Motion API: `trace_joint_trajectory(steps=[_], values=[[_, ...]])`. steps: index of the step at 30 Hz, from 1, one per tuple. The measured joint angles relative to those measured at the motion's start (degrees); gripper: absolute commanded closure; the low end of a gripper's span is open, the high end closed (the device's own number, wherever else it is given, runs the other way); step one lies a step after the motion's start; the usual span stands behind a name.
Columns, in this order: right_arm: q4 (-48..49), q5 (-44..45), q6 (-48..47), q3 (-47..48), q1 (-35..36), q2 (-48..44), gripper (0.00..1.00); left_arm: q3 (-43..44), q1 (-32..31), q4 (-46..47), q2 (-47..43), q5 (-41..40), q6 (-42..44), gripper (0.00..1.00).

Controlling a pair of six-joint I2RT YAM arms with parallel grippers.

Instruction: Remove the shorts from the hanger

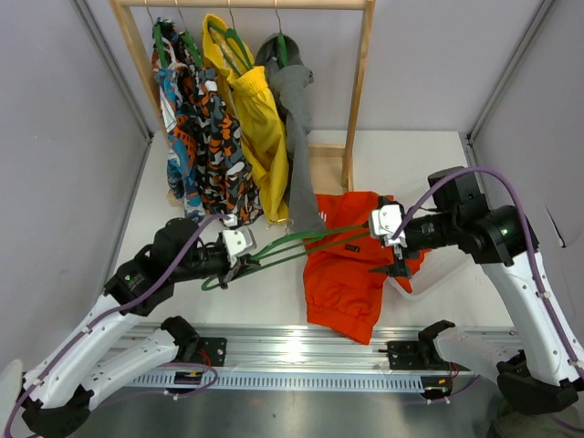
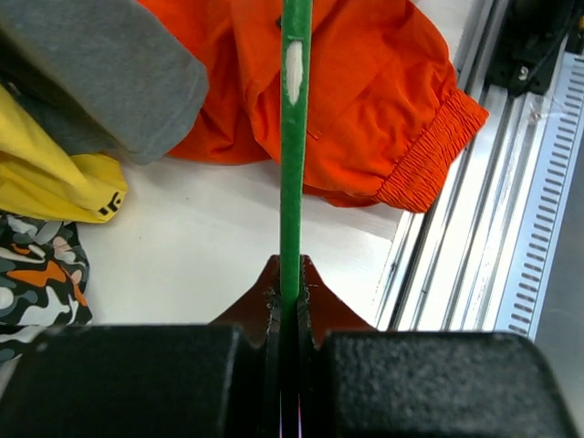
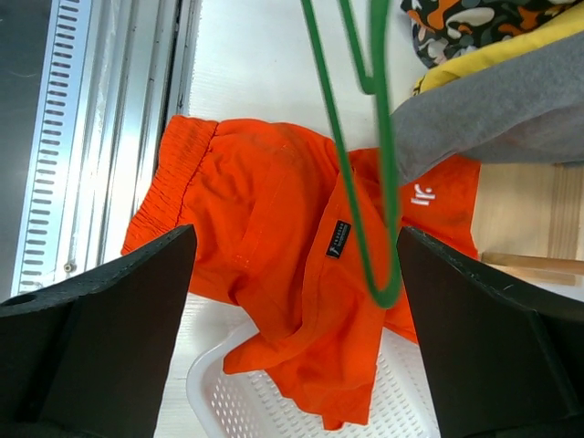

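Note:
The bare green hanger needs its hook free for the wooden rack. My right gripper should next grip the hanger by its corner (image 1: pixel 369 229) (image 3: pixel 387 294) to leave the hook free.
The orange-red shorts (image 1: pixel 347 274) lie crumpled on the table, one end draped over a white basket (image 3: pixel 228 401). They also show in the left wrist view (image 2: pixel 365 91) and the right wrist view (image 3: pixel 265 219), where the dark label patch (image 3: pixel 338 239) is visible. The green hanger (image 1: pixel 292 245) is bare of cloth and slants above the shorts. My left gripper (image 1: pixel 239 260) is shut on the hanger's bar (image 2: pixel 294 137), clamped between the jaws (image 2: pixel 290 297). My right gripper (image 1: pixel 394 248) is open and empty above the shorts (image 3: pixel 297 274), with the hanger's corner (image 3: pixel 383 292) between its fingers.
A wooden rack (image 1: pixel 360 91) stands at the back with patterned garments (image 1: pixel 205 146), yellow shorts (image 1: pixel 254 119) and a grey garment (image 1: pixel 297 137) on green hangers. The grey garment's hem reaches the orange shorts. A metal rail (image 1: pixel 301 351) runs along the near edge.

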Motion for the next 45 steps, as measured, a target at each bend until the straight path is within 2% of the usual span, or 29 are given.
trace_joint_trajectory(steps=[8,11,14,15,17,19,20,21,24,27,28,31,34,39,45], values=[[4.13,0.76,0.7,-5.01,0.0,3.15,0.11,-0.22,0.0,-1.75,-0.5,5.07,4.59,1.0],[4.59,0.31,-0.02,-7.32,0.2,4.33,0.21,-0.96,0.0,-1.73,-1.97,6.43,5.29,1.0],[4.28,-0.33,-1.42,-8.41,0.94,5.53,0.36,-1.62,0.0,-1.66,-3.39,7.06,5.73,1.0],[4.02,-0.74,-1.9,-8.5,1.22,5.95,0.45,-1.7,0.0,-1.64,-3.72,7.26,5.77,1.0],[3.43,-1.55,-3.21,-8.55,1.68,6.73,0.55,-1.84,0.0,-1.46,-4.04,7.65,5.79,1.0],[2.75,-2.23,-4.26,-8.57,1.92,7.08,0.71,-1.99,0.0,-1.11,-4.04,7.82,5.79,1.0],[2.4,-2.62,-4.72,-8.57,1.97,7.13,0.87,-2.23,0.0,-0.72,-4.04,7.85,5.77,1.0],[2.05,-2.93,-5.22,-8.57,1.99,7.17,0.99,-2.4,0.0,-0.42,-4.07,7.85,5.77,1.0],[1.18,-3.56,-5.95,-8.57,1.95,7.28,1.0,-2.86,0.0,0.15,-4.13,8.02,5.75,0.99],[0.26,-4.0,-6.64,-8.57,1.92,7.58,1.0,-3.39,-0.11,0.79,-4.61,7.3,5.7,0.76],[0.02,-4.2,-6.69,-8.55,1.92,7.58,1.0,-3.45,-0.13,1.16,-4.87,6.69,5.6,0.49],[-0.42,-4.96,-6.03,-8.52,1.4,7.37,1.0,-3.45,-0.13,3.13,-7.26,2.99,4.48,0.16],[0.31,-5.29,-2.05,-8.48,-1.01,5.79,1.0,-3.28,-0.13,5.44,-11.41,-2.67,3.15,0.01],[2.91,-6.73,5.07,-5.92,-11.37,1.14,1.0,-0.09,-0.13,9.18,-18.62,-12.96,1.03,0.01],[8.0,-11.93,17.64,6.64,-22.21,1.55,1.0,0.11,-0.13,13.84,-23.78,-21.0,-1.49,0.01]])
